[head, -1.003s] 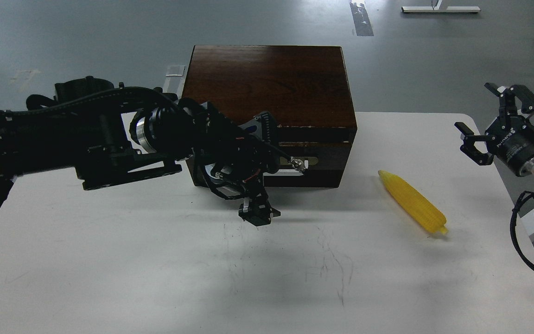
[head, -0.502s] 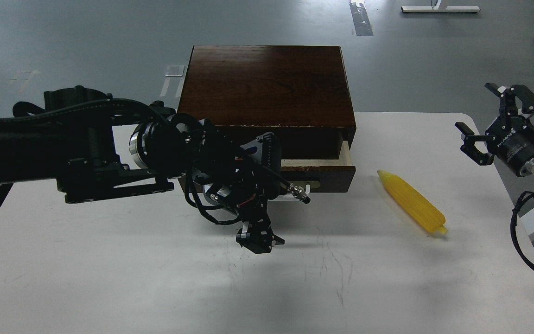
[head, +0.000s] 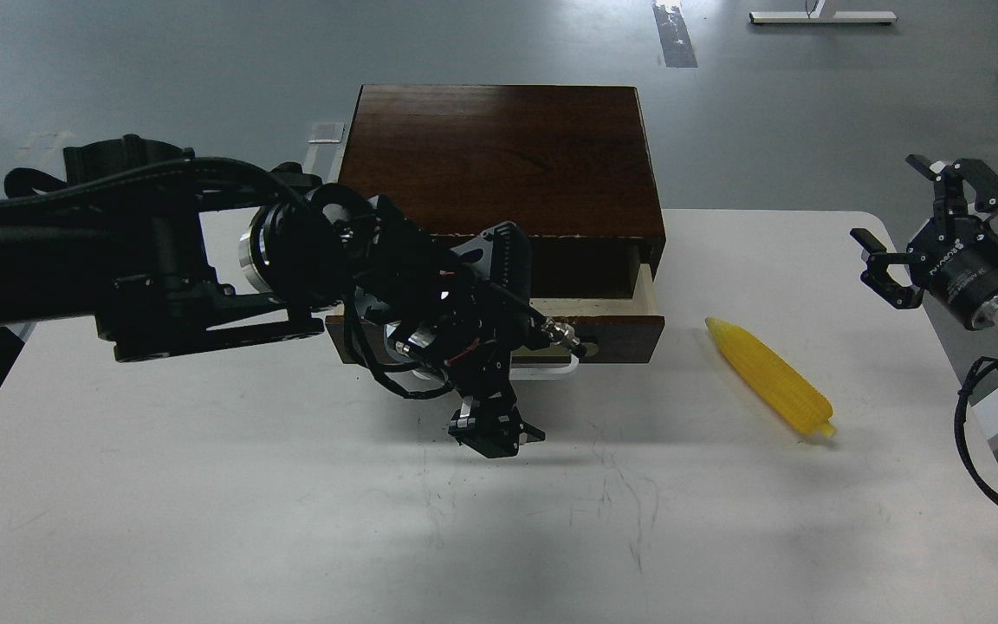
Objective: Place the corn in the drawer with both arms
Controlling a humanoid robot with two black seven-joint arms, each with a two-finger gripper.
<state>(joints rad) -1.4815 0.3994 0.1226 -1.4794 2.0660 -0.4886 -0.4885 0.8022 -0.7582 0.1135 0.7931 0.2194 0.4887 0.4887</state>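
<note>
The corn needs to go in the drawer, so my right gripper will grab it by its lower half next.
The yellow corn lies on the white table, to the right of the dark brown box. The box's drawer is pulled partly out and shows a pale inner side. Its white bar handle shows just below the drawer's front. My left gripper is at the handle, covering the left half of the drawer front. Its two fingers point down, their tips showing below the handle. Whether a finger touches the handle is hidden. My right gripper is open and empty, high at the table's right edge, well apart from the corn.
The table's right edge and rounded far corner lie under my right arm. Faint scratch marks cross the table's middle. Grey floor lies beyond the box.
The drawer has slid out of the box toward me, and my left gripper has come back with it. The corn and the right arm have not moved.
</note>
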